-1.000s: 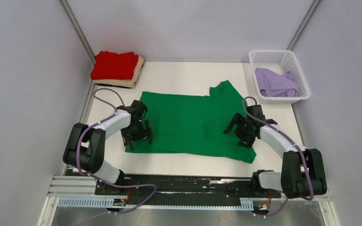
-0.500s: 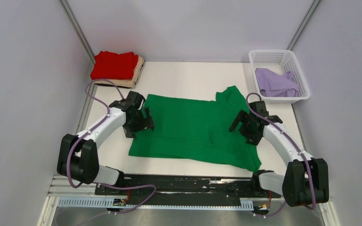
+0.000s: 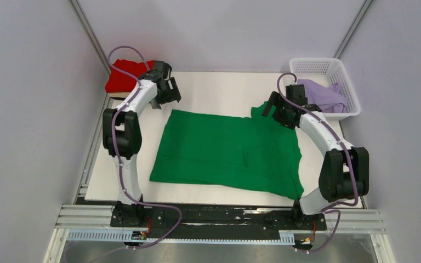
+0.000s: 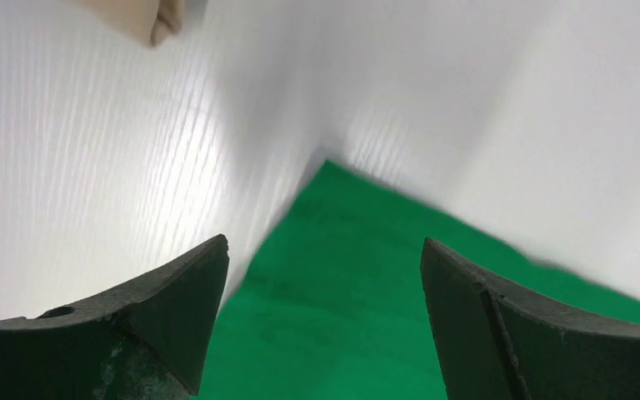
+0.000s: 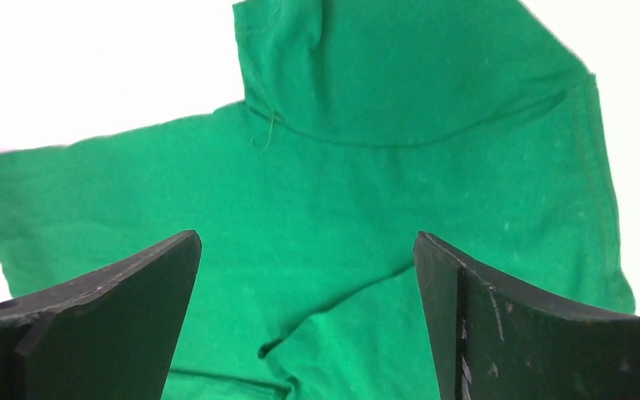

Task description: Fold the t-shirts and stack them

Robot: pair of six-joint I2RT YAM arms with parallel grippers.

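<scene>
My left gripper will next grip the green t-shirt's far corner nearest the red t-shirt (image 3: 121, 76) to fold its far edge over.
A bright green t-shirt (image 3: 225, 150) lies spread flat on the white table. My left gripper (image 3: 167, 93) hovers open just beyond its far left corner; the wrist view shows that green corner (image 4: 342, 275) between the wide jaws of the left gripper (image 4: 323, 250). My right gripper (image 3: 277, 109) is open over the far right sleeve, and the right wrist view shows the right gripper (image 5: 307, 242) above wrinkled green cloth (image 5: 400, 167), holding nothing. A folded red t-shirt (image 3: 121, 76) sits at the far left, partly behind the left arm. A tan t-shirt edge (image 4: 154, 21) shows in the left wrist view. A lavender t-shirt (image 3: 323, 96) lies in the basket.
The white lattice basket (image 3: 329, 66) stands at the far right corner. Grey walls close in on both sides and the back. The arm bases and a metal rail (image 3: 219, 216) run along the near edge.
Both arms have stretched from the shirt's near half to its far edge. The green shirt now lies a little flatter, with its far right sleeve shifted.
</scene>
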